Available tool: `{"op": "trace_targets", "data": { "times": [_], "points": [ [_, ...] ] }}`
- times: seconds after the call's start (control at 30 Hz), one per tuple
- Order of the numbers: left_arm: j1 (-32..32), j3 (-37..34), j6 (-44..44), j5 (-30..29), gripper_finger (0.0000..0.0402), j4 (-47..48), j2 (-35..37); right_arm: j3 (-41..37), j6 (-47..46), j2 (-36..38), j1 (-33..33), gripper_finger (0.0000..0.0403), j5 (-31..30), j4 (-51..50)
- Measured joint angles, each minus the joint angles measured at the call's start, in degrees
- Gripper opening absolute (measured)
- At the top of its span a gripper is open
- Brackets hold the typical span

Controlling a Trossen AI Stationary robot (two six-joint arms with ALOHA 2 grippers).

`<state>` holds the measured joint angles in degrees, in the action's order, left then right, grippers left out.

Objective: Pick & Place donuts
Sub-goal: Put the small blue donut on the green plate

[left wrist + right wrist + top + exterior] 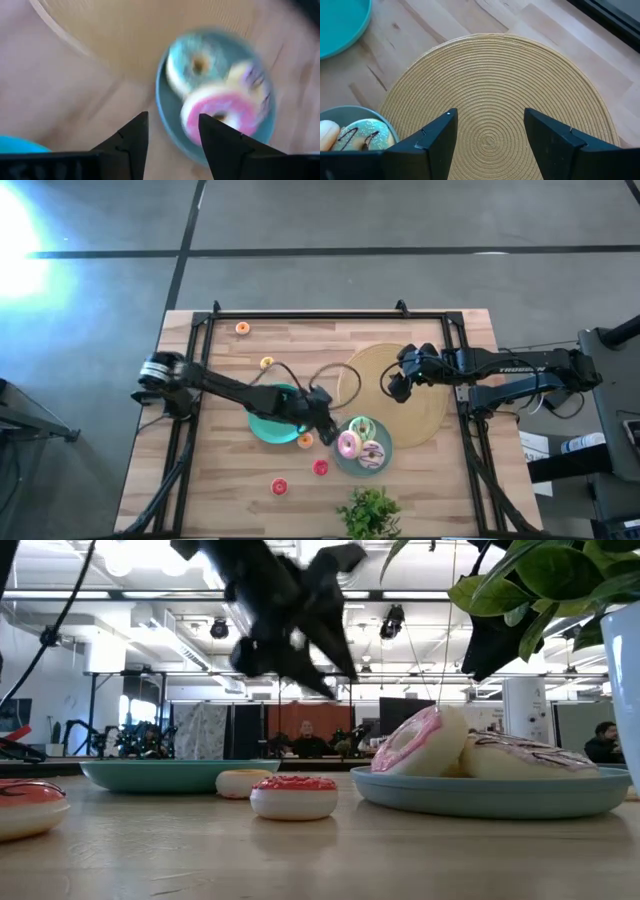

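The left gripper takes hold of the donut by one side of its ring (242, 328) next, to place the tiny orange donut on a teal plate (268, 429).
Three larger iced donuts lie on a small teal plate (339, 461): pink (348, 444), green (361, 427) and white-purple (372, 454). In the low view the pink donut (420, 745) stands tilted and leans on the white-purple one (520, 755). My left gripper (328, 425) is open and empty, up in the air beside the plate's left rim (162, 107); the pink donut (225, 112) shows just past its fingers (172, 120). My right gripper (395, 388) is open and empty above the tan woven mat (500, 85).
A second teal plate (268, 420) lies under the left arm. Tiny donuts lie loose on the table: orange (242, 328), yellow (266, 363), orange (305, 440), red (320, 468) and red (279, 486). A potted plant (370, 515) stands at the near edge.
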<state>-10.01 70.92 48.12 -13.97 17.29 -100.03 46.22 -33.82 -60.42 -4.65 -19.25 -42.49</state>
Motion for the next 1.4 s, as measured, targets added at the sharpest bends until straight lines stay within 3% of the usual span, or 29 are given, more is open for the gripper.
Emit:
{"op": "trace_targets", "data": {
  "times": [0.17, 0.33, 0.5, 0.7, 0.83, 1.07, 1.4],
  "points": [
    [4.03, 0.15, 5.08, -9.59, 0.0147, 12.0, 8.52, 0.33, 0.89, 0.0, 0.01, 0.0219, 1.07, 0.06],
    [15.07, 0.04, 8.29, -8.57, 0.0147, 31.04, 14.5, 0.75, 1.02, 0.0, 0.01, 0.0219, 1.53, 0.01],
    [29.67, -0.05, 1.01, -8.26, 0.0147, 40.02, 17.9, 0.9, 0.55, 0.0, 0.01, 0.0219, 1.54, 0.87],
    [49.96, -0.07, -9.47, -6.0, 0.0147, 39.66, 18.64, 0.9, -2.36, 0.0, -0.03, 0.0219, 1.25, 3.21],
    [60.53, -1.89, -15.52, 4.02, 0.0147, 33.97, 16.92, 0.87, -5.0, 0.0, -0.23, 0.0219, 1.06, 4.73],
    [66.97, -5.35, -24.82, 6.48, 0.0147, 29.78, 10.3, 0.75, -8.17, -0.09, -0.32, 0.0219, -0.6, 6.19],
    [73.41, -5.34, -30.66, 6.49, 0.0147, 26.76, 1.0, 0.61, -13.09, -0.09, -0.39, 0.0219, -1.92, 6.23]
  ]
}}
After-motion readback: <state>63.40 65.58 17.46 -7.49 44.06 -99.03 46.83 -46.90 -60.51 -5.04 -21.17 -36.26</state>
